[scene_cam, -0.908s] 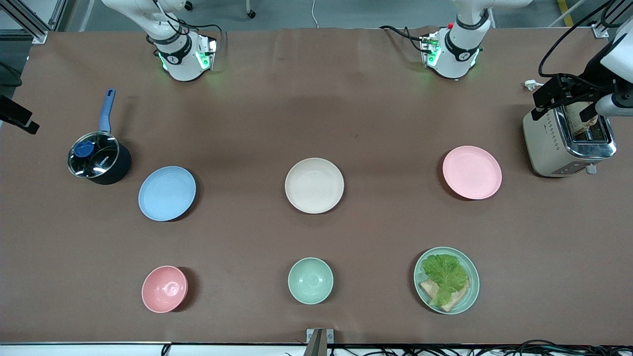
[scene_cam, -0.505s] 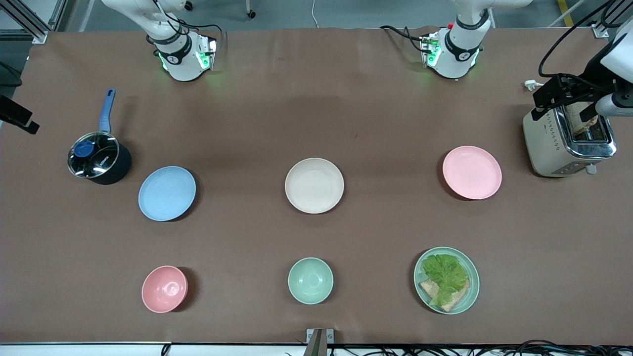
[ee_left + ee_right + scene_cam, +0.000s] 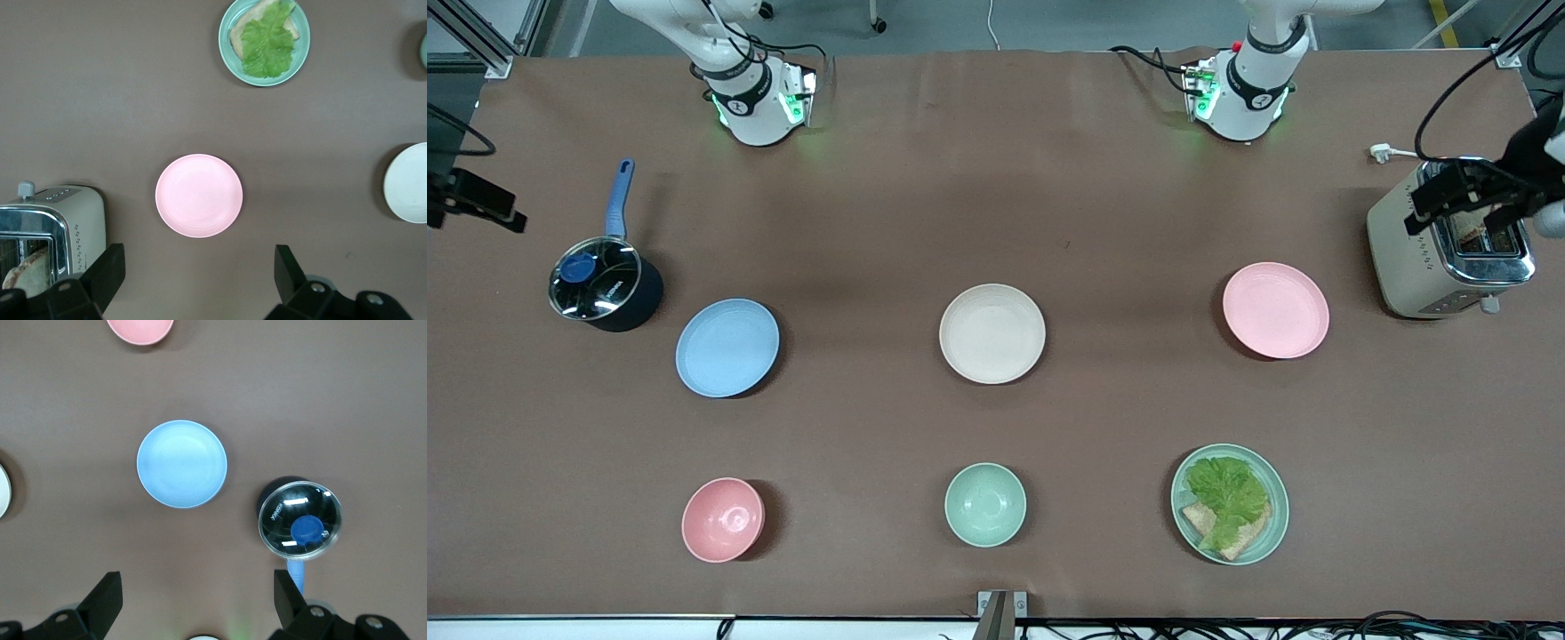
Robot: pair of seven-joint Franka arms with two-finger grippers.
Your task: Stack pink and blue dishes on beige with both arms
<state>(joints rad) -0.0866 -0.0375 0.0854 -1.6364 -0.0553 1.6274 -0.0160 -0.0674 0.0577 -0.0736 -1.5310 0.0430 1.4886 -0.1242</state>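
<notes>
The pale blue plate needs to go on the beige plate [image 3: 991, 333], so the robot's right gripper will next pick up the pale blue plate by its rim [image 3: 681, 348].
The pale pink plate [image 3: 1275, 310] lies toward the left arm's end of the table, beside the toaster. The pale blue plate [image 3: 727, 347] lies toward the right arm's end, and the beige plate [image 3: 991, 333] sits midway between them. My left gripper [image 3: 1463, 200] hangs open and empty over the toaster. In the left wrist view the pink plate [image 3: 199, 195] shows past the left gripper [image 3: 198, 273]. My right gripper [image 3: 480, 203] hovers open and empty at the table's edge by the saucepan. In the right wrist view the blue plate [image 3: 181, 463] shows past the right gripper [image 3: 198, 593].
A toaster [image 3: 1432, 267] holding bread stands at the left arm's end. A lidded saucepan [image 3: 605, 286] stands beside the blue plate. Nearer the front camera are a pink bowl [image 3: 723, 519], a green bowl [image 3: 985, 504] and a green plate [image 3: 1276, 498] with lettuce and bread.
The left gripper has shifted over the toaster toward the table's end. The right gripper has come slightly inward over the table edge. The plates have not moved.
</notes>
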